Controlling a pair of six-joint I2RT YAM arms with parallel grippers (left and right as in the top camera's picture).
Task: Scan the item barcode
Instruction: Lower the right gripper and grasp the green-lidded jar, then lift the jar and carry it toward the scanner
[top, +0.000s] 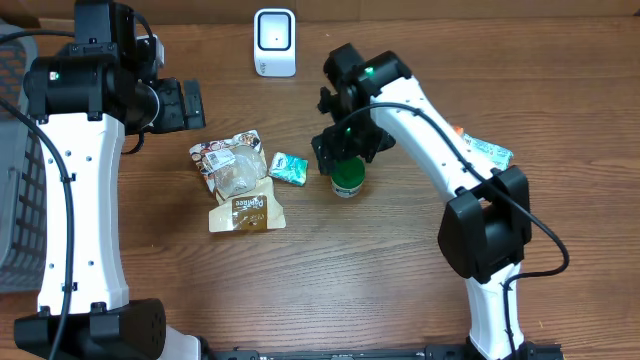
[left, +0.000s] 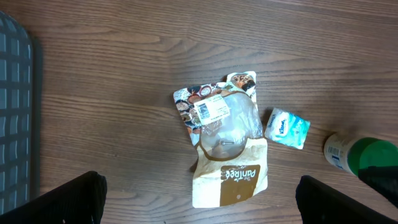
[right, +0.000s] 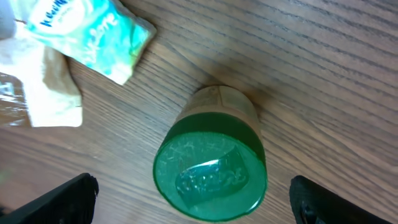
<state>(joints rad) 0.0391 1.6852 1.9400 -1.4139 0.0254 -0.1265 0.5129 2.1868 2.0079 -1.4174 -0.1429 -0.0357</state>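
Observation:
The labelled body of the bottle has to stay uncovered to scan the barcode. My right gripper needs to grab the bottle from above by its green lid (top: 347, 178) (right: 210, 169) next.
A small white bottle with a green lid (top: 347, 178) stands upright on the wooden table. My right gripper (top: 345, 150) hangs right over it. In the right wrist view the green lid (right: 210, 169) fills the space between the two dark fingers, and the gripper (right: 196, 202) is open and not touching it. A white barcode scanner (top: 275, 42) stands at the back of the table. My left gripper (top: 186, 104) is high at the left, open and empty (left: 202, 202), above a brown-and-white snack bag (left: 229, 174). A barcode shows on the bottle's side.
Left of the bottle lie a teal tissue pack (top: 288, 168) and the brown bag (top: 247, 211). Another teal pack (top: 487, 152) lies to the right behind the right arm. A grey basket (top: 18, 200) stands at the left edge.

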